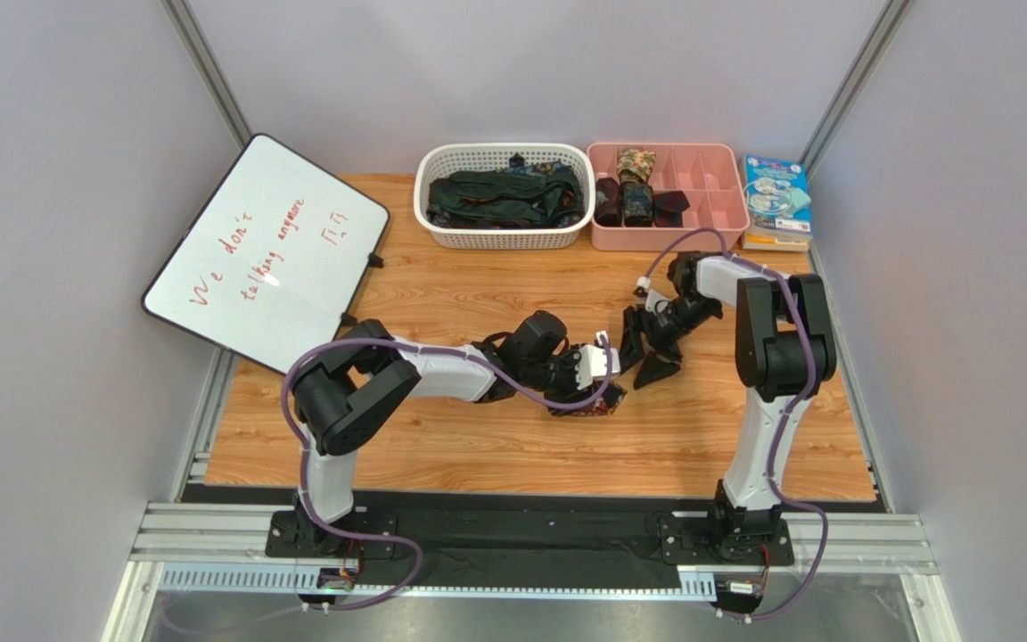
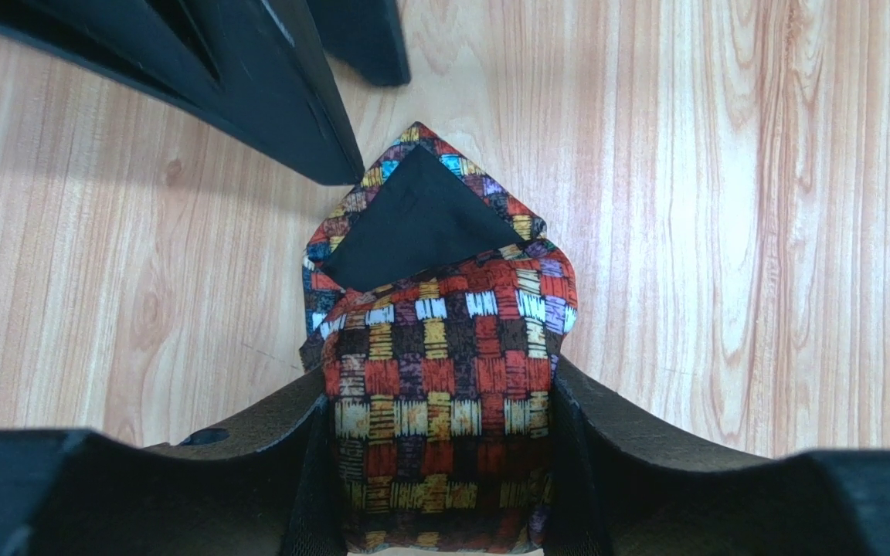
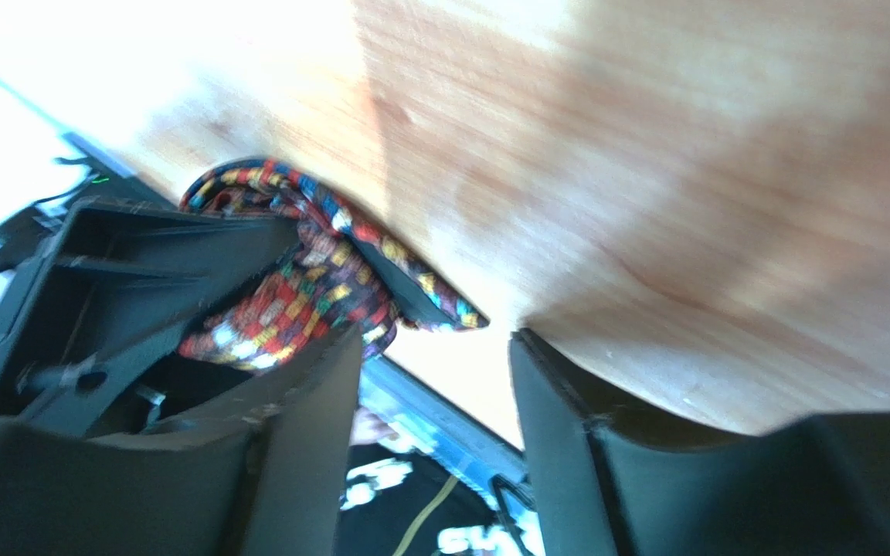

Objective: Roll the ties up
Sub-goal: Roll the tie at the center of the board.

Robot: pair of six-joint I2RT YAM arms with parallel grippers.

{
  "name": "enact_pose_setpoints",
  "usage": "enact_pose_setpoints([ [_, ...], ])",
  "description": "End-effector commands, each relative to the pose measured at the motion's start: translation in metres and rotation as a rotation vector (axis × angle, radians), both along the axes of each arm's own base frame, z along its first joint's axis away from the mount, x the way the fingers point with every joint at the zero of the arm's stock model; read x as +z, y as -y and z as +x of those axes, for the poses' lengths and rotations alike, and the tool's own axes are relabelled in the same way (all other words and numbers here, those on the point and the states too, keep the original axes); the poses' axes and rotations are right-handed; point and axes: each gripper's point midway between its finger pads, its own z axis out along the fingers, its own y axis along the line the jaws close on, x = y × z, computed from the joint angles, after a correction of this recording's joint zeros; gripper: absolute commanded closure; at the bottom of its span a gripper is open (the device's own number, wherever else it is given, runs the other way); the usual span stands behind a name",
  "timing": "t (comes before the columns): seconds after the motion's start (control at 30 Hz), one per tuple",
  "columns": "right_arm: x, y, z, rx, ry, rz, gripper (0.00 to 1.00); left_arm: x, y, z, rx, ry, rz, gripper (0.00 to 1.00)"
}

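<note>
My right gripper takes hold of the rolled tie's coil at its pointed-tip side next, to keep it rolled for placing in the pink tray.
A tie with a red, orange and yellow check pattern is rolled into a coil on the wooden table. Its pointed tip, black lining up, lies flat beyond the coil. My left gripper is shut on the coil, one finger pressed against each side. In the top view the left gripper sits at mid-table. My right gripper is just to its right, by the tip. In the right wrist view the right gripper is open and holds nothing, with the tie to its left.
A white basket at the back holds several dark unrolled ties. Beside it is a pink compartment tray with rolled ties in it. A whiteboard leans at the left, and a stack of books stands at the back right.
</note>
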Motion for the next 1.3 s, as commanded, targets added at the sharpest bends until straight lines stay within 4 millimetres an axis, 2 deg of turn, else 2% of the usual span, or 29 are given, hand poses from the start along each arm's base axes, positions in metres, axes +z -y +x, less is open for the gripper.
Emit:
enact_pose_setpoints([
  [0.0,-0.005,-0.003,0.011,0.010,0.112,0.072,0.40,-0.063,-0.046,-0.026,0.013,-0.146,0.248,0.83],
  [0.03,-0.008,-0.004,0.009,0.003,0.105,0.075,0.39,-0.063,-0.045,-0.025,0.012,-0.146,0.250,0.83],
  [0.1,-0.013,-0.007,0.011,-0.017,0.099,0.094,0.28,-0.062,-0.043,-0.022,0.018,-0.144,0.247,0.84],
  [0.17,-0.017,-0.012,0.005,-0.019,0.084,0.126,0.25,-0.064,-0.047,-0.024,0.018,-0.155,0.264,0.84],
  [0.23,-0.019,-0.015,0.000,-0.025,0.067,0.155,0.14,-0.064,-0.047,-0.024,0.025,-0.158,0.267,0.84],
  [0.27,-0.022,-0.016,-0.003,-0.027,0.064,0.167,0.04,-0.064,-0.047,-0.024,0.027,-0.163,0.265,0.84],
  [0.37,-0.030,-0.021,-0.004,-0.046,0.057,0.179,0.02,-0.064,-0.047,-0.024,0.034,-0.173,0.264,0.84],
  [0.47,-0.032,-0.031,0.000,-0.059,0.066,0.229,0.02,-0.064,-0.047,-0.026,0.035,-0.183,0.262,0.84],
  [0.6,-0.012,-0.041,-0.001,-0.043,0.117,0.321,0.10,-0.064,-0.048,-0.025,0.039,-0.182,0.265,0.84],
  [0.73,-0.001,-0.042,-0.009,-0.015,0.157,0.356,0.15,-0.064,-0.048,-0.025,0.041,-0.189,0.265,0.84],
  [0.9,0.005,-0.044,-0.016,0.006,0.182,0.399,0.16,-0.062,-0.047,-0.026,0.040,-0.203,0.256,0.84],
  [1.27,0.015,-0.057,-0.010,-0.008,0.191,0.445,0.23,-0.062,-0.048,-0.028,0.041,-0.210,0.261,0.84],
])
